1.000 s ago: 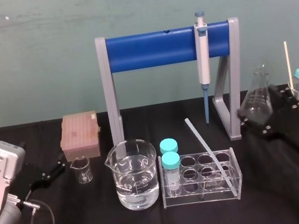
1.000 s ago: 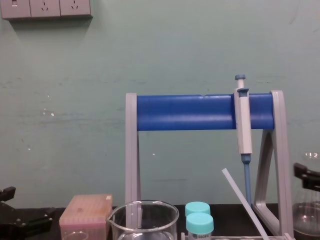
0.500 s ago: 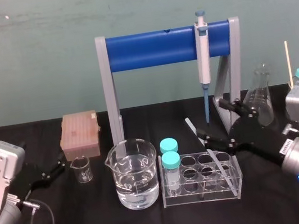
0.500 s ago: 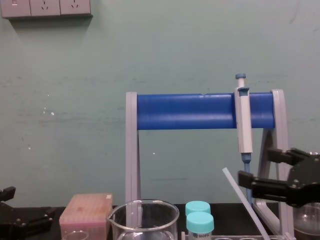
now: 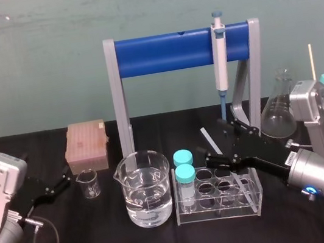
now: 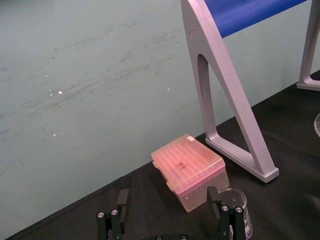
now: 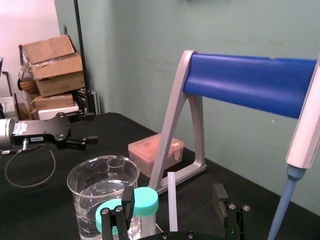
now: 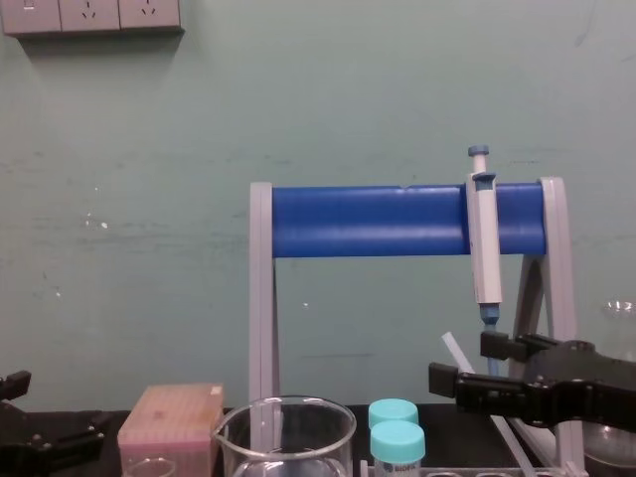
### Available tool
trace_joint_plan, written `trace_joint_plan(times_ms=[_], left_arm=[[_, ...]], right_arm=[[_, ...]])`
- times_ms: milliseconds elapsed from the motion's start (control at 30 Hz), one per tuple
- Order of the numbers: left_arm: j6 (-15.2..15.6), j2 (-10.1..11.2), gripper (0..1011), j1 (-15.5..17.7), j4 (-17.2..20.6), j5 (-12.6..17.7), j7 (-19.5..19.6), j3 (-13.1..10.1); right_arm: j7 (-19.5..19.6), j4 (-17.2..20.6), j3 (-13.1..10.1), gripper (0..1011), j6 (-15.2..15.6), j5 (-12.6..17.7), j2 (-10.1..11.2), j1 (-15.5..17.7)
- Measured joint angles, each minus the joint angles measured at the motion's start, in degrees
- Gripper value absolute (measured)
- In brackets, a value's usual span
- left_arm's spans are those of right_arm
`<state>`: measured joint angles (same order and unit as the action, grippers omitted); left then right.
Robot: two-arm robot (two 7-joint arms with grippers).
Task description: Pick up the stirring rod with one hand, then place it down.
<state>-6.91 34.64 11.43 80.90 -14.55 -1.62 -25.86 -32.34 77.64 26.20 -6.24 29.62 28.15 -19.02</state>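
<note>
The stirring rod is surrounded along its lower length by the rack, so my right gripper next needs to grab the rod by its upper end [image 8: 456, 350] to pick it up.
The stirring rod [image 5: 211, 141] is a thin translucent-white stick leaning in the clear test tube rack [image 5: 258, 202], its upper end tilted back and left. My right gripper [image 5: 209, 137] is open, one black finger on each side of the rod's upper part without touching it. In the right wrist view the stirring rod [image 7: 171, 200] stands upright midway between the fingers [image 7: 219, 197]. The chest view shows the right gripper [image 8: 462, 360] just in front of the rod [image 8: 451, 350]. My left gripper [image 5: 60, 181] rests open at the table's left, next to a small beaker [image 5: 88, 184].
A grey-and-blue stand [image 5: 163, 52] holds a pipette [image 5: 219, 57] behind the rack. A water-filled beaker [image 5: 147, 188] and two teal-capped tubes [image 5: 185, 173] sit left of the rod. A pink tip box [image 5: 86, 147] is at back left, a conical flask [image 5: 279, 112] at right.
My right arm swung in from the right edge to the rack, and its open fingers now straddle the rod's upper part. The left arm stayed put.
</note>
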Motion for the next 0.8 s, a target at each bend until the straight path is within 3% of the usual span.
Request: trace_joint_plan(times_ms=[333,800], left_arm=[[0.00,0.00,1000,0.00,0.00,0.00,0.00,0.00],[0.00,0.00,1000,0.01,0.00,0.00,0.00,0.00]], right_arm=[[-1.74,-3.07,-0.37,1000,2.73,0.53,-1.72,-1.42],[-1.68,-2.66,-0.35,1000,2.40,0.53,-1.50,-1.28]])
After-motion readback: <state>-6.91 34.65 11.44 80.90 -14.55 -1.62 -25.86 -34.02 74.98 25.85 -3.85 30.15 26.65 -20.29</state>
